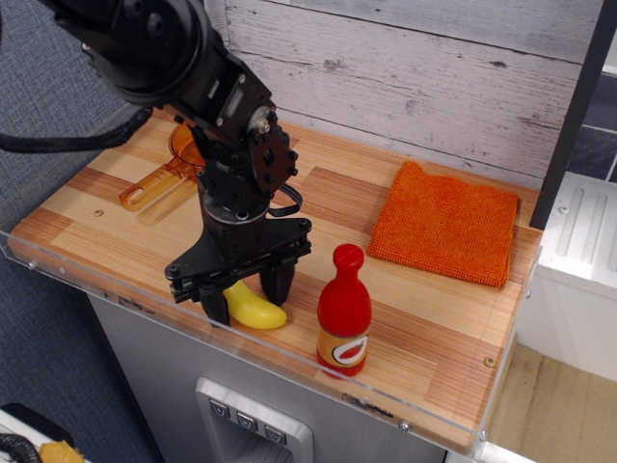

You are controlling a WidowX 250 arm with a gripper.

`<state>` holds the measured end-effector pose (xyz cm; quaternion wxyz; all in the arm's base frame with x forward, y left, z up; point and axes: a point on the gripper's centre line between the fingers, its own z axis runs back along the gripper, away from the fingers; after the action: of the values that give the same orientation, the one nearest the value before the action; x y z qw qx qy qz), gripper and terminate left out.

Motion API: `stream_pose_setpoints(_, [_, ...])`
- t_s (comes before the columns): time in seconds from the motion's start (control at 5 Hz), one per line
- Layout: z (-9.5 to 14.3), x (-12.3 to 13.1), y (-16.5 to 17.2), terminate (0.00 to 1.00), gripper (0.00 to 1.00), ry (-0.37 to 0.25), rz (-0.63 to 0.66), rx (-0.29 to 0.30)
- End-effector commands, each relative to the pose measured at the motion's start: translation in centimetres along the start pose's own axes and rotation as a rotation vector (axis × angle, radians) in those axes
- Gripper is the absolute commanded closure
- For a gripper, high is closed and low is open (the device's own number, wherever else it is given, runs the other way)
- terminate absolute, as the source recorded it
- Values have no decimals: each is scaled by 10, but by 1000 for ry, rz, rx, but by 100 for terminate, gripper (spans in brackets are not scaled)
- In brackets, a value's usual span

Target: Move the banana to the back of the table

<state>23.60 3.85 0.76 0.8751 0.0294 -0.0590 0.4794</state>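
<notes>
I should next grab the banana's end farther from the bottle, to move it to the back of the table.
The small yellow banana lies near the front edge of the striped wooden table. My black gripper is down over the banana's left part, open, with one finger on each side of it. The fingers reach close to the table top. I cannot tell whether they touch the banana. The banana's left end is hidden behind the gripper.
A red bottle stands just right of the banana near the front edge. An orange cloth lies at the back right. An orange translucent pan sits at the back left, partly behind my arm. A plank wall runs along the back.
</notes>
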Motion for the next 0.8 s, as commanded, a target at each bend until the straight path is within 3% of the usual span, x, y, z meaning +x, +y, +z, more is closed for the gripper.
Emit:
stream_pose_setpoints(0.0, [9,5,-8,0,100,25,-28,-29])
stream_pose_setpoints(0.6, [50,35,-20,0,100,-72,-65,-58])
